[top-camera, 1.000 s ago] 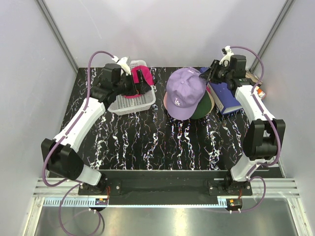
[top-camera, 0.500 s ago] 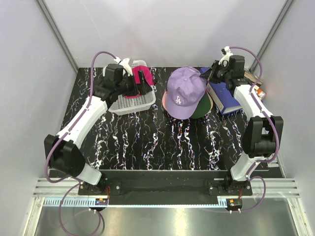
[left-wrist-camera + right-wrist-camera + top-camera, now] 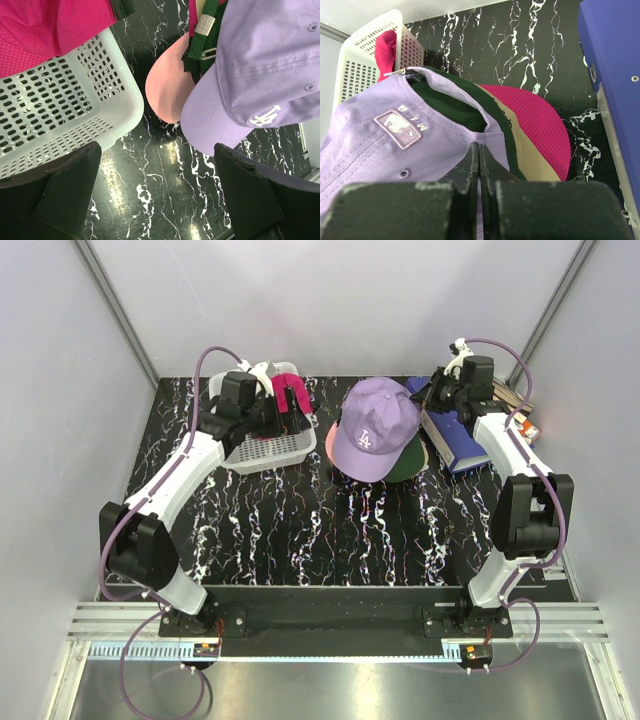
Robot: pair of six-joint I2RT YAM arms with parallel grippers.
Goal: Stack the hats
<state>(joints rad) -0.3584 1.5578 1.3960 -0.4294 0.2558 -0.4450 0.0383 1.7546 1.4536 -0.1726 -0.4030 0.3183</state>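
Observation:
The magenta cap's rim should stay free for my right gripper to stack it, so my left gripper will next grab the magenta cap's back edge (image 3: 309,407) (image 3: 114,13) by the dark strap.
A lavender cap (image 3: 375,425) with a white logo lies on top of a stack of hats: a dark green cap (image 3: 410,465), a tan brim (image 3: 429,448) and a light pink brim (image 3: 331,440) stick out beneath it. In the right wrist view, my right gripper (image 3: 479,150) is shut on the back edge of the lavender cap (image 3: 380,135), above the green cap (image 3: 450,105), tan brim (image 3: 530,157) and a magenta brim (image 3: 535,120). A magenta cap (image 3: 285,388) lies in the basket (image 3: 265,448). My left gripper (image 3: 293,405) is open and empty over the basket's right edge; it also shows in the left wrist view (image 3: 157,200).
The white mesh basket (image 3: 75,115) stands at the back left, with the magenta cap (image 3: 45,25) in it. A blue binder (image 3: 458,438) lies at the back right beside the stack, under the right arm. Grey walls close in the table.
My left gripper has moved down slightly over the basket. The lavender cap has shifted and turned slightly with the right gripper on its back edge.

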